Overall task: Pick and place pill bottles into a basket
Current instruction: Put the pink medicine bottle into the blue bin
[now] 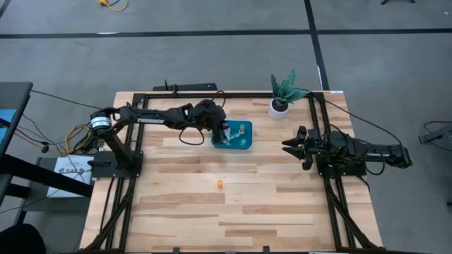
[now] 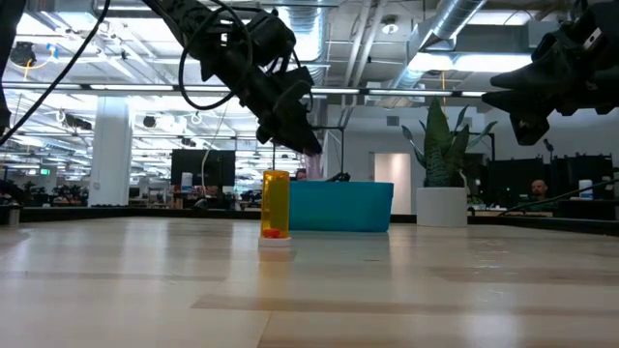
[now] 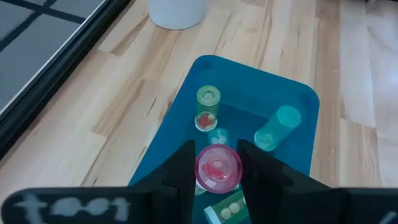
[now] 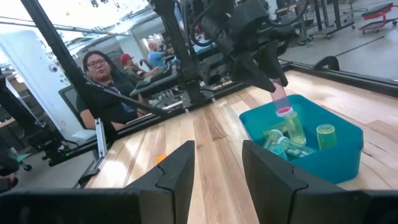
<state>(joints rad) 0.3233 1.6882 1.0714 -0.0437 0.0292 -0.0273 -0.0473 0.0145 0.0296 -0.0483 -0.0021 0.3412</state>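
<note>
The pink pill bottle [image 3: 218, 168] hangs inside the teal basket's rim [image 3: 261, 71] and would drop in, so it is now time for my left gripper to open.
My left gripper [image 3: 216, 150] hangs over the teal basket [image 3: 292, 93], shut on a pink pill bottle [image 3: 218, 168]. The basket [image 1: 244, 144] holds an upright green bottle [image 3: 208, 109], a teal bottle [image 3: 277, 127] standing upright and others partly hidden under the gripper. An orange-yellow bottle [image 2: 275, 208] stands upside down on its white cap on the table nearer the front [image 1: 219, 183]. My right gripper [image 1: 293, 144] is open and empty, hovering to the right of the basket; its fingers [image 4: 180, 171] point toward the basket. My left gripper pinches the pink bottle's sides [image 3: 200, 167] between its two fingers. The fingers come from above, slanting down. The bottle hangs tilted below the fingertips [image 4: 281, 102], its lower end [image 4: 285, 112] clear above the bottles in the basket.
A white pot with a green plant [image 1: 281, 106] stands just beyond the basket to the right. A black frame rail [image 1: 212, 94] borders the table. Bare wood lies in front of the basket. People sit beyond the table in the right wrist view [image 4: 99, 74].
</note>
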